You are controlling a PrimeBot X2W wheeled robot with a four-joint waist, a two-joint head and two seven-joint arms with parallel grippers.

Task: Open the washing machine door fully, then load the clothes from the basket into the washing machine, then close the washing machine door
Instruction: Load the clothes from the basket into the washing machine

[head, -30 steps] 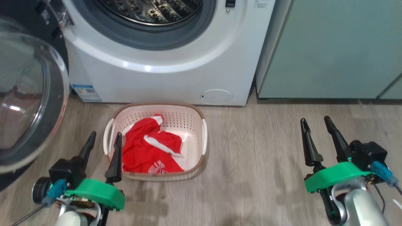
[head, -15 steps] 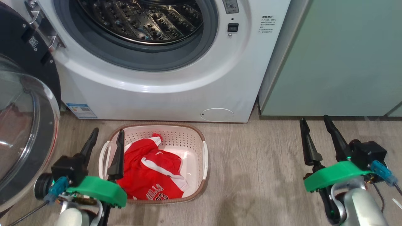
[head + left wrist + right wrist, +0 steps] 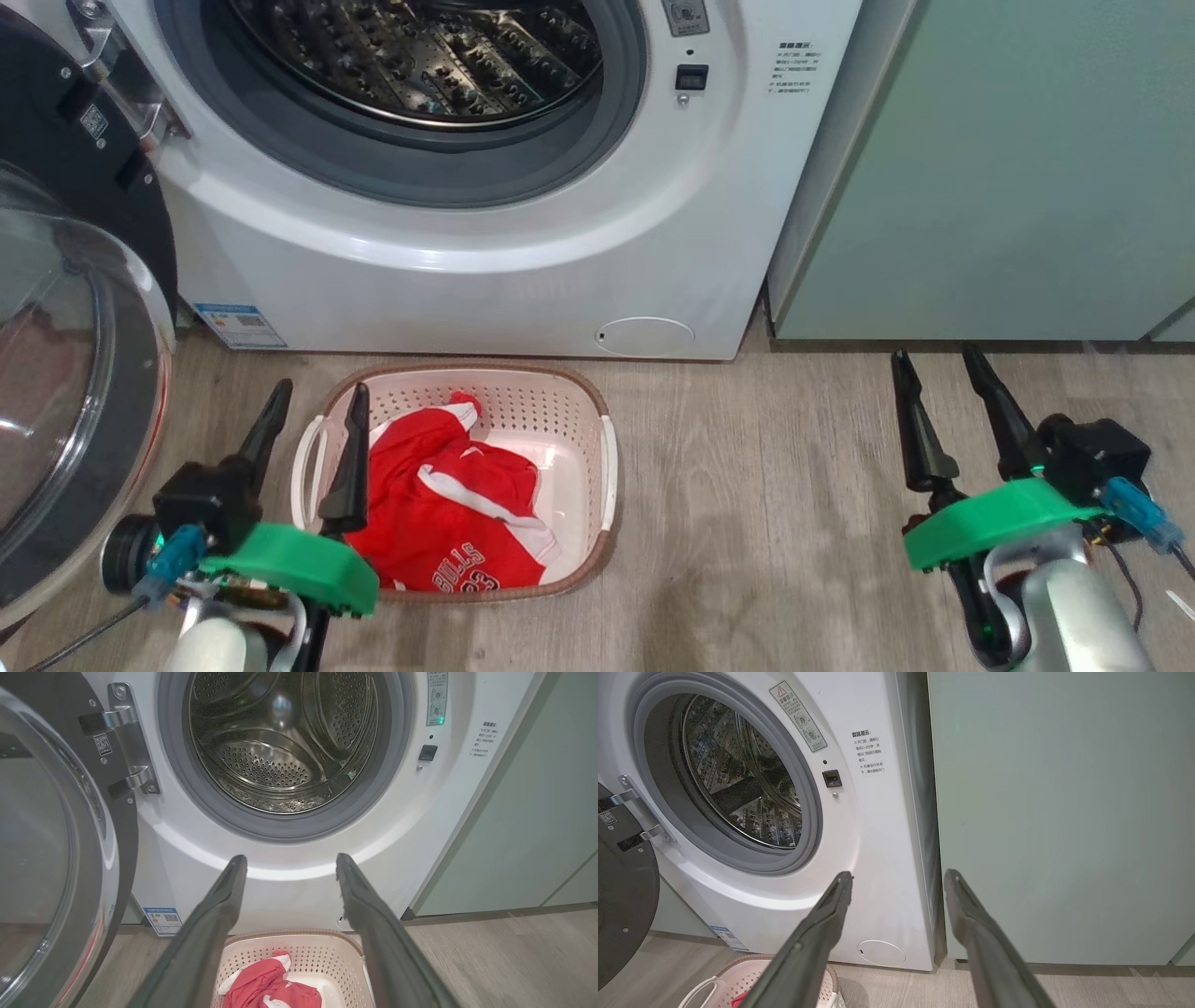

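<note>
My left gripper is to grab the clothes next by the raised white-striped fold [image 3: 476, 491], while the printed part of the red clothes lies slack in the basket.
The white washing machine [image 3: 467, 233] stands ahead with its steel drum [image 3: 285, 742] exposed. Its door [image 3: 65, 373], black-rimmed with a clear glass bowl, hangs swung wide open at the left. On the floor in front sits the cream basket [image 3: 574, 401] holding the red clothes [image 3: 448, 513] with white trim. My left gripper [image 3: 317, 406] is open, held above the basket's left handle, nothing between its fingers. Open too, my right gripper [image 3: 934, 369] hovers over bare floor well to the basket's right. In the left wrist view the basket [image 3: 327, 956] and clothes [image 3: 266, 984] lie below the fingers.
Pale green cabinets [image 3: 1008, 168] stand right of the washer. Grey wood-look floor [image 3: 766, 523] stretches between basket and right gripper. The door's hinge bracket [image 3: 126, 742] sits at the drum's left. A round filter cap [image 3: 644, 336] marks the washer's lower front.
I rolled forward between a second ago and half a second ago, so more of the drum shows and the basket sits lower. Basket and clothes keep their places.
</note>
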